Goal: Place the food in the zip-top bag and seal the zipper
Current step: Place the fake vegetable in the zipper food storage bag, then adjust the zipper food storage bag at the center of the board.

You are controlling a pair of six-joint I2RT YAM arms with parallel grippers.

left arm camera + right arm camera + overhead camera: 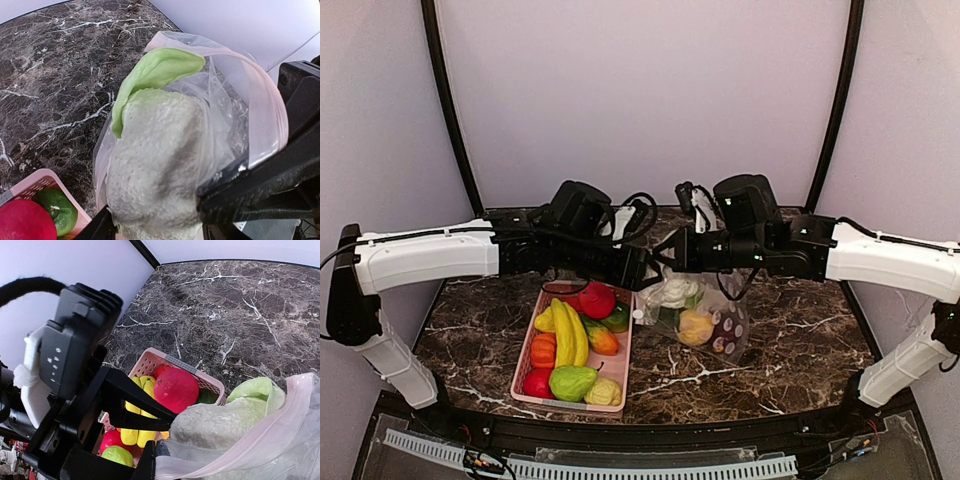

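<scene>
I should lower my left gripper about 7 cm and move it about 5 cm to the left, to the bag's rim, before I close it, because the cauliflower [160, 165] fills the gap between my open fingers in the left wrist view.
The clear zip-top bag [728, 300] hangs over the table right of centre, its mouth held up. My right gripper [162, 460] is shut on its pale pink zipper [260, 440] strip at the rim. A white cauliflower [160, 165] with a green leaf lies in the bag's mouth. My left gripper [157, 231] stands open around the cauliflower, one finger at each flank. A yellow-orange ball [695, 328] lies lower in the bag. In the top view both grippers meet above the bag's left corner.
The pink basket [525, 365] sits left of the bag with bananas [570, 335], a red fruit [597, 300], a green fruit [572, 382] and other food. The basket's corner [35, 180] is close under the left gripper. Dark marble table [800, 340] lies around.
</scene>
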